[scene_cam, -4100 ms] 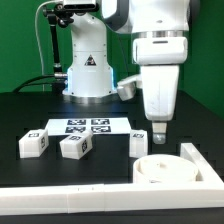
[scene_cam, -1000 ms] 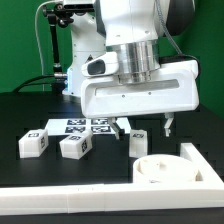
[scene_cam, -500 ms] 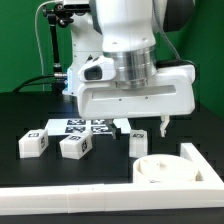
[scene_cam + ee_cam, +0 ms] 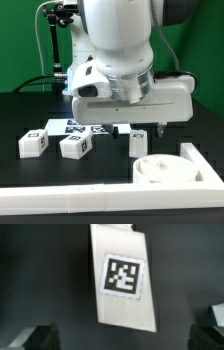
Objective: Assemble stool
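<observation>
The leg's rounded tip has to stay free to join the round white seat, so the robot's gripper should next grab the leg by its plain square end (image 4: 128,319).
The stool's round white seat (image 4: 160,170) lies in the corner of the L-shaped wall. Three white block legs with tags lie on the black table: two at the exterior view's left (image 4: 33,143) (image 4: 75,146) and one just behind the seat (image 4: 139,143). My gripper (image 4: 141,130) hangs open and empty right above that third leg. In the wrist view this leg (image 4: 124,280) shows as a long white block with one tag, lying ahead of the gripper (image 4: 125,336), whose dark fingertips (image 4: 40,336) stand wide apart on either side.
The marker board (image 4: 85,126) lies behind the legs. The white L-shaped wall (image 4: 70,191) runs along the front and up the exterior view's right. The robot base (image 4: 88,70) stands at the back. A white edge (image 4: 218,315) shows beside one finger in the wrist view.
The wrist has turned and the gripper has shifted from behind the seat's middle toward the exterior view's left, over the third leg. The parts have not moved.
</observation>
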